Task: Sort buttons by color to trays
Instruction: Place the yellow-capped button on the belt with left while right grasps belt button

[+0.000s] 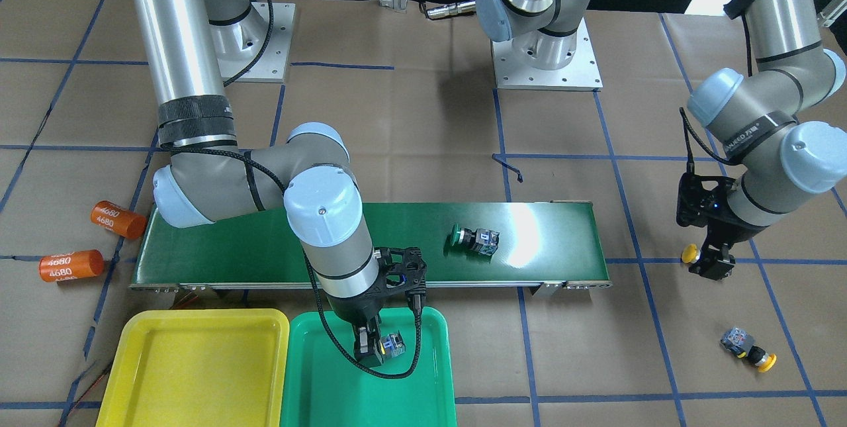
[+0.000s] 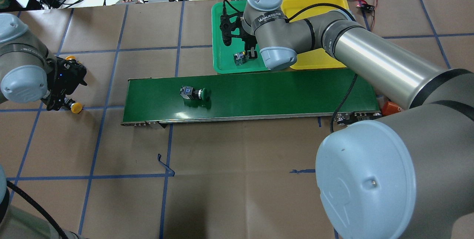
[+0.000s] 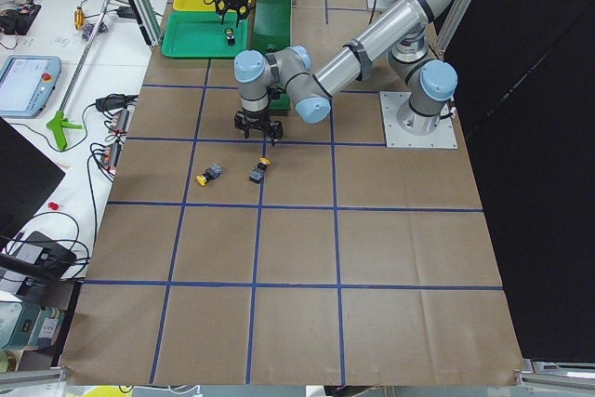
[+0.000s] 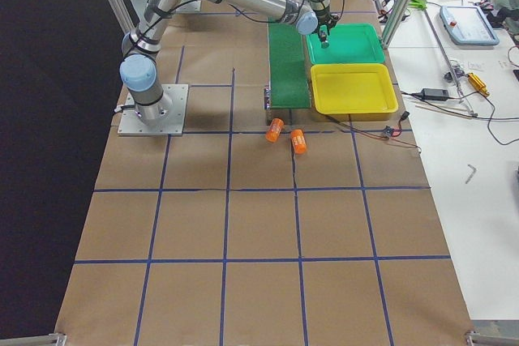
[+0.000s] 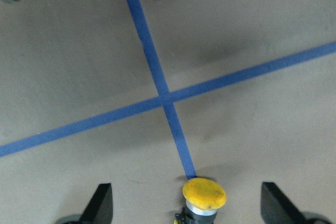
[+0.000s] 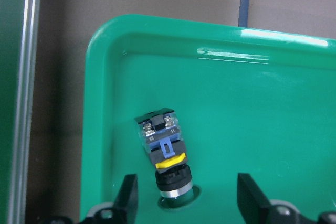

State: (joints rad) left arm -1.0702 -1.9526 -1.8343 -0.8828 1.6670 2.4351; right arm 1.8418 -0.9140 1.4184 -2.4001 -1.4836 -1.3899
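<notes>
The robot's right gripper should next take hold of the green button on the belt by its black body (image 1: 470, 239), so that it can sort it into the button's tray (image 1: 417, 387).
My right gripper (image 1: 370, 347) is open low over the green tray (image 1: 423, 400). A green button (image 6: 167, 156) lies in that tray, its cap between my spread fingers (image 6: 128, 200), which do not touch it. The yellow tray (image 1: 198, 367) stands beside the green one. Another green button (image 1: 473, 239) lies on its side on the conveyor belt (image 1: 265, 248). My left gripper (image 1: 709, 265) is open over the table. A yellow button (image 5: 205, 195) lies on its side between its fingers (image 5: 102, 203), untouched. A second yellow button (image 1: 751, 349) lies on the paper nearby.
Two orange cylinders (image 1: 118, 218) (image 1: 69, 265) marked 4680 lie past the belt's end on my right side. The arm bases (image 1: 546, 56) are bolted at the table's back. Blue tape lines (image 5: 157, 77) cross the brown paper.
</notes>
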